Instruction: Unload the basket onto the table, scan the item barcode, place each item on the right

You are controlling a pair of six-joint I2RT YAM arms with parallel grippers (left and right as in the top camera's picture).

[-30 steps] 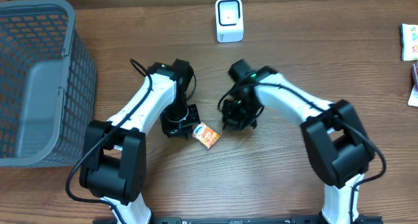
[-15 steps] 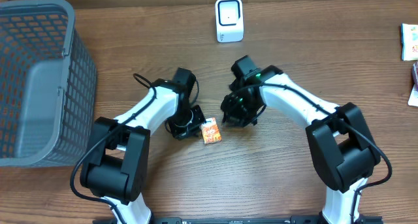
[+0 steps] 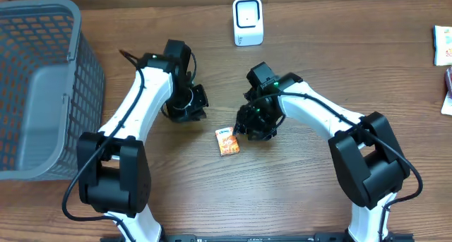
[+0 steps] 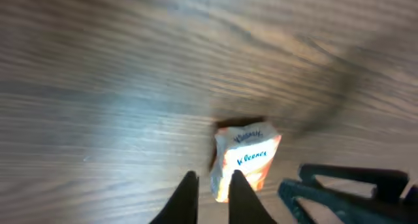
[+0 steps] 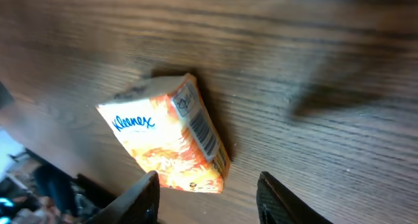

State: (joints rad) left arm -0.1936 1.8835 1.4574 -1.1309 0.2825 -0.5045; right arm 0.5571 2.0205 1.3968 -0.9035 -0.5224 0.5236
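Note:
The right gripper grabs the near end of the Kleenex tissue pack next, so most of the side-edge barcode stays exposed to scan.
The item, a small orange and white Kleenex tissue pack, lies flat on the wooden table. Its barcode runs along one side edge and faces up in the right wrist view. My right gripper is open just right of the pack, whose near end sits between the fingertips, untouched. My left gripper hangs up and left of the pack. Its jaws stand a narrow gap apart, holding nothing. The white scanner stands at the back centre.
A grey mesh basket fills the left side of the table. More packets lie at the far right edge. My right gripper's dark body shows in the left wrist view beside the pack.
My left gripper pulled back up and to the left. The pack still rests on the table. My right gripper's jaws have opened beside it.

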